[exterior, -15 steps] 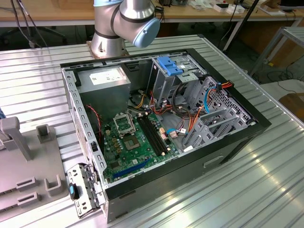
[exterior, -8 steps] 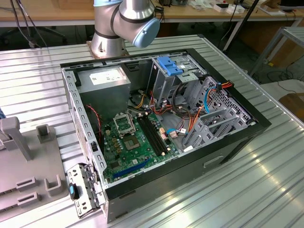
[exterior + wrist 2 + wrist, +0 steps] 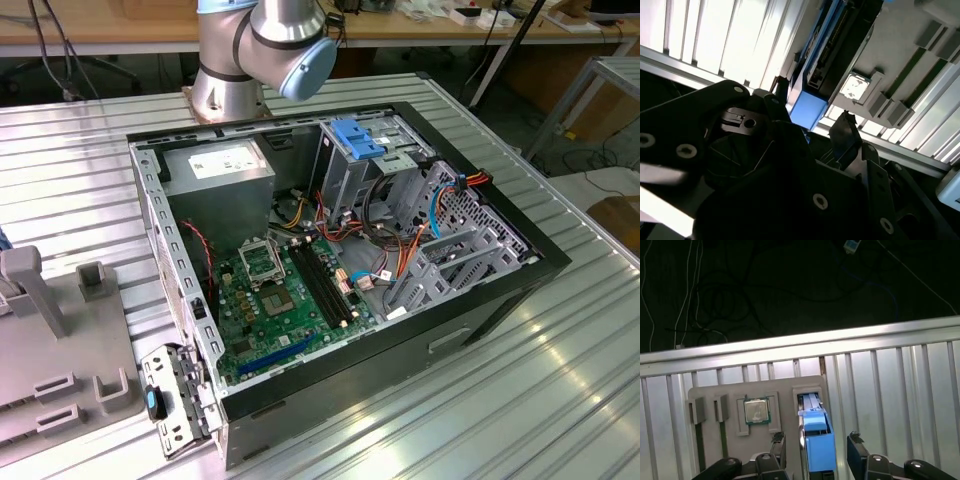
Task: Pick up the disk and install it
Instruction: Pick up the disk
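Observation:
My gripper needs to grab the disk next across its two flat sides, which face the gripper's open fingers, because the disk [image 3: 816, 427] stands on edge in its slot [image 3: 808, 390].
The disk [image 3: 816, 427] stands on edge in a slot of a grey fixture plate [image 3: 785, 390], its light-blue carrier facing the first wrist view. My gripper [image 3: 816, 444] is open and straddles it, one finger on each side with a small gap to the carrier. In the second wrist view the blue end of the disk [image 3: 807, 107] sits between the two dark fingertips of the gripper [image 3: 812, 100]. Nothing is held. The arm's base [image 3: 260, 50] stands behind the open computer case [image 3: 340, 250] in the exterior view.
A processor chip [image 3: 756, 411] and memory sticks [image 3: 699, 440] lie in other pockets of the fixture plate. The slatted metal table's edge [image 3: 800, 347] runs just beyond the plate. Inside the case are a power-supply box [image 3: 220, 165], a motherboard [image 3: 280, 290] and a blue-topped drive cage [image 3: 355, 135].

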`<state>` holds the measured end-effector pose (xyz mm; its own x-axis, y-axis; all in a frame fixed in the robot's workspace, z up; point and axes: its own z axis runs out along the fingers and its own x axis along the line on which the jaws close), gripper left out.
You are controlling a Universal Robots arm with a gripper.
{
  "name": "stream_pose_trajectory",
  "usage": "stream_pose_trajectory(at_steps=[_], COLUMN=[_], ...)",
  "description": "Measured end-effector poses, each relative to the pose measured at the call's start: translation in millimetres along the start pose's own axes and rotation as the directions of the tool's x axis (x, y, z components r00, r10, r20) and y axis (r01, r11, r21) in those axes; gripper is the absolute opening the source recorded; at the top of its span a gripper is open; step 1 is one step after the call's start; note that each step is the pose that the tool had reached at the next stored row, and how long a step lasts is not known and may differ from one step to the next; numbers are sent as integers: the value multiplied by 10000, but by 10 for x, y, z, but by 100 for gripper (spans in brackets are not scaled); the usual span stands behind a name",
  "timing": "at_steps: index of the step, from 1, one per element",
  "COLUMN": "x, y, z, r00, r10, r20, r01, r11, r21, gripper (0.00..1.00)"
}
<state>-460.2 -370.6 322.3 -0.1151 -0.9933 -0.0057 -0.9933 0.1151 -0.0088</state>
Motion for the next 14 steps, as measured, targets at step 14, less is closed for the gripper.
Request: stream_pose_trajectory(at_steps=[14], x=[9], y=[-4], z=[176], r00=[9999], r10=[-137], r20=[46], r01=[137], r11=[9999], r21=[-6], gripper=[51])
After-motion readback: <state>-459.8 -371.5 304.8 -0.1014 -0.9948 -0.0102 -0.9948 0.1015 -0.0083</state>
